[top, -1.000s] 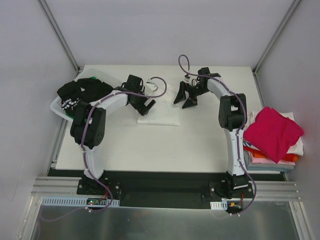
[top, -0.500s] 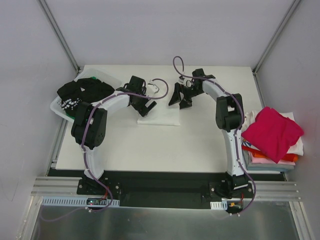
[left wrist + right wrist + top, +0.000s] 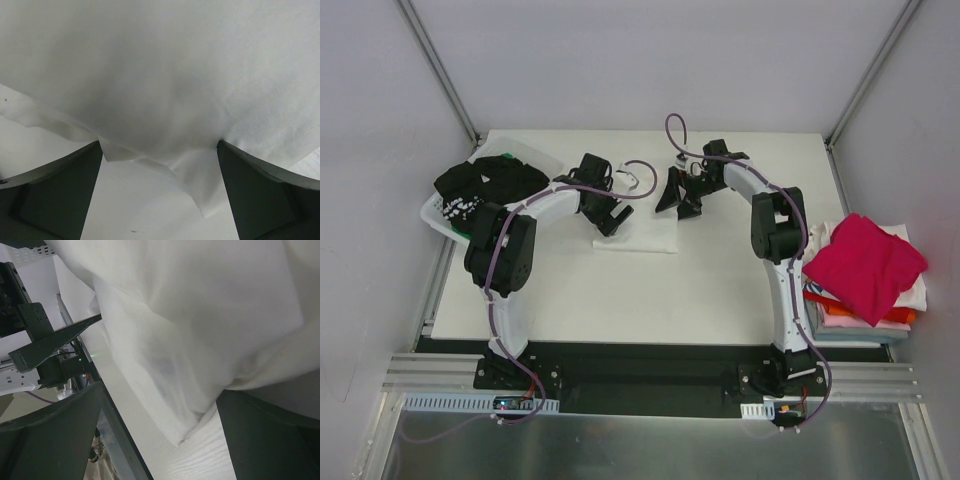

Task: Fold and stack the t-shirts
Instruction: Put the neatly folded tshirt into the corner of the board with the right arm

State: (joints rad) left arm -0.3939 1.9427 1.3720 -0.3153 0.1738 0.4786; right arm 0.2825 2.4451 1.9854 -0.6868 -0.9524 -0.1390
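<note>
My right gripper should lay the t-shirt on top, so it needs to take hold of the folded white t-shirt's edge at the middle point(image 3: 673, 211) point(image 3: 172, 402) of its side facing the stack next.
A folded white t-shirt point(image 3: 645, 236) lies flat at the table's middle. My left gripper point(image 3: 610, 214) hangs open over its near left corner; in the left wrist view the white cloth point(image 3: 165, 75) fills the frame, its loose corner between the spread fingers point(image 3: 55, 195) of my left gripper point(image 3: 160, 200). My right gripper point(image 3: 678, 200) is open at the shirt's right edge, and the edge point(image 3: 190, 340) drapes between the fingers of my right gripper point(image 3: 160, 440). Neither holds cloth. A stack of t-shirts topped by a magenta one point(image 3: 865, 265) sits at the right edge.
A white plastic basket point(image 3: 432, 214) with black t-shirts point(image 3: 485, 180) stands at the far left corner. Orange, red and white layers point(image 3: 855, 315) show under the magenta top. Metal frame posts rise at the table's back corners.
My right gripper has moved left and slightly nearer the front, onto the shirt's right edge. The left gripper edged a little to the front and right. Both stayed open.
</note>
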